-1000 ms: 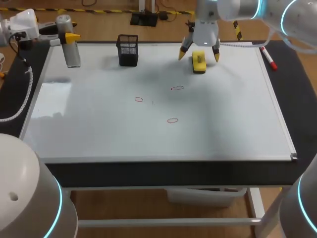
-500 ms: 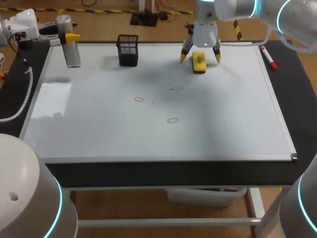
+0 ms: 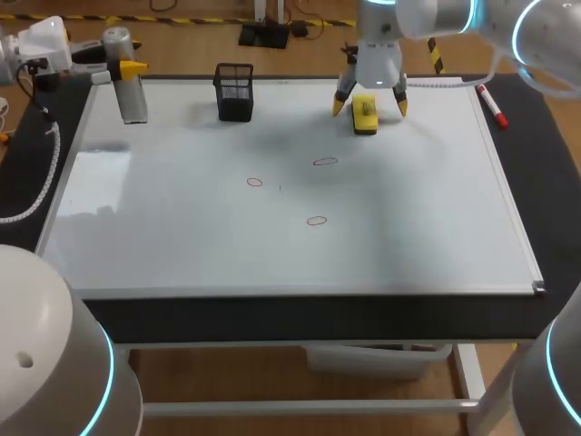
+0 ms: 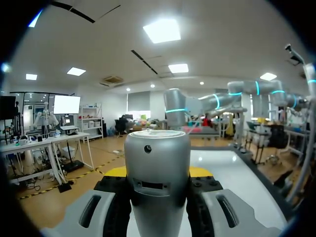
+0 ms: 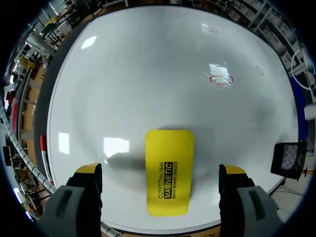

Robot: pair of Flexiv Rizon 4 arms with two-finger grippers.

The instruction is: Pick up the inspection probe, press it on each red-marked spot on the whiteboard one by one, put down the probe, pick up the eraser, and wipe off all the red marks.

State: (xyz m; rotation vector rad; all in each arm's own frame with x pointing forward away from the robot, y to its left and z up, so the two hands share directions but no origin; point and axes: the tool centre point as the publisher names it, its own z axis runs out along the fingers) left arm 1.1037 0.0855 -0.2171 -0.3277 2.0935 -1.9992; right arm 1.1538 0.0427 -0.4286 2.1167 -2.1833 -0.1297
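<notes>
I should next wipe the red marks off the whiteboard, so I need to grab the eraser (image 3: 365,115) by its long yellow sides with my right gripper.
The silver cylinder (image 3: 132,91) stands upright over the whiteboard's (image 3: 182,245) far left corner. My left gripper (image 3: 127,68) is shut on it. In the left wrist view the cylinder (image 4: 157,182) fills the gap between the fingers of that gripper (image 4: 158,173). The yellow eraser (image 3: 365,115) lies flat near the far edge. My right gripper (image 3: 369,107) hangs open just above it, one finger on each side. The right wrist view shows the eraser (image 5: 169,170) between the spread tips of the right gripper (image 5: 160,172), touching neither. Three red rings (image 3: 325,162) (image 3: 254,182) (image 3: 316,220) mark the middle of the board.
A black mesh pen holder (image 3: 235,91) stands at the far edge, between the silver cylinder and the eraser. A red marker (image 3: 491,104) lies on the dark mat just past the board's right edge.
My right gripper has shifted slightly to the right over the eraser. The left arm and the silver cylinder have not moved.
</notes>
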